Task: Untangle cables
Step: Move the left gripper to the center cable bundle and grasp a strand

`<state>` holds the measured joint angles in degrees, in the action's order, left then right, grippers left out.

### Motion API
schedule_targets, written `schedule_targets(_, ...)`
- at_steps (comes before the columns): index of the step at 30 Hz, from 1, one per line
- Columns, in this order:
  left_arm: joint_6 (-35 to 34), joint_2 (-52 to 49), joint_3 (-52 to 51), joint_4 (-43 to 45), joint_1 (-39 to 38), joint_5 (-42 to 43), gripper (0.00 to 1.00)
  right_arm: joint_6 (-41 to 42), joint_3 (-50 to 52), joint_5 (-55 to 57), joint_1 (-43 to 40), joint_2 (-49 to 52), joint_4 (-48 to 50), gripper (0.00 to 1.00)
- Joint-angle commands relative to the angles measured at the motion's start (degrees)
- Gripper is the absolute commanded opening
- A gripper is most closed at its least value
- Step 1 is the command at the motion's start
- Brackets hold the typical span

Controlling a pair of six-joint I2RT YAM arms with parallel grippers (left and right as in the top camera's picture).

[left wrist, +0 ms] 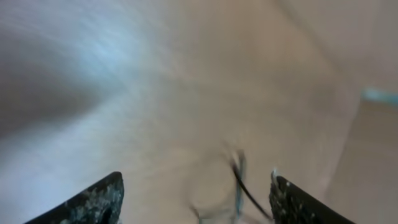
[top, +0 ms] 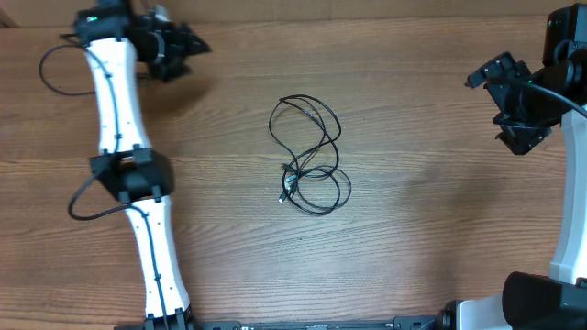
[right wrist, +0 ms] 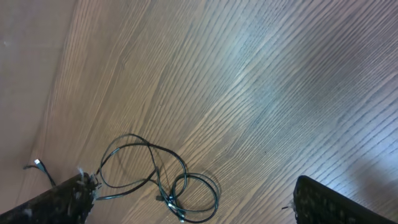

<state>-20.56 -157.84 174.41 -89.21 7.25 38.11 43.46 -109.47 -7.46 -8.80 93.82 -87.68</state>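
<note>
Next, the left gripper grabs one thin black cable by a loop away from the small plugs, leaving the cable's ends free to untangle.
The thin black cables lie tangled in loose loops at the middle of the wooden table, with small plugs at the lower left of the bundle. They also show in the right wrist view, and blurred in the left wrist view. My left gripper is at the far left back, open and empty, well away from the cables; its fingers are spread. My right gripper is at the far right, open and empty, its fingers wide apart above the table.
The wooden table fills the view. Thicker black wires loop off the left arm and near its elbow. The arm bases stand at the front edge. The left wrist view is blurred.
</note>
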Motion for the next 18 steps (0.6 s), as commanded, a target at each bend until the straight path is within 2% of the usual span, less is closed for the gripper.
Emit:
schedule_targets(1,2.4,1.3,5.7,-3.8,-5.0,1.3,0.76,-0.5,-0.4,0.6,0.1,-0.2,0.2,1.00)
schedule_targets(7,2.3,4.1,5.7,-7.3,-12.1,1.3,0.77,-0.5,-0.4,0.6,0.1,-0.2,0.2,1.00)
schedule_targets(11,-0.5,4.2,5.4,-7.6,-17.4,0.2,0.81,-0.5,-0.4,0.6,0.1,-0.2,0.2,1.00)
schedule_targets(18,-7.1,4.2,4.7,-7.6,-27.9,-14.0,0.80,-0.5,-0.4,0.6,0.1,-0.2,0.2,1.00)
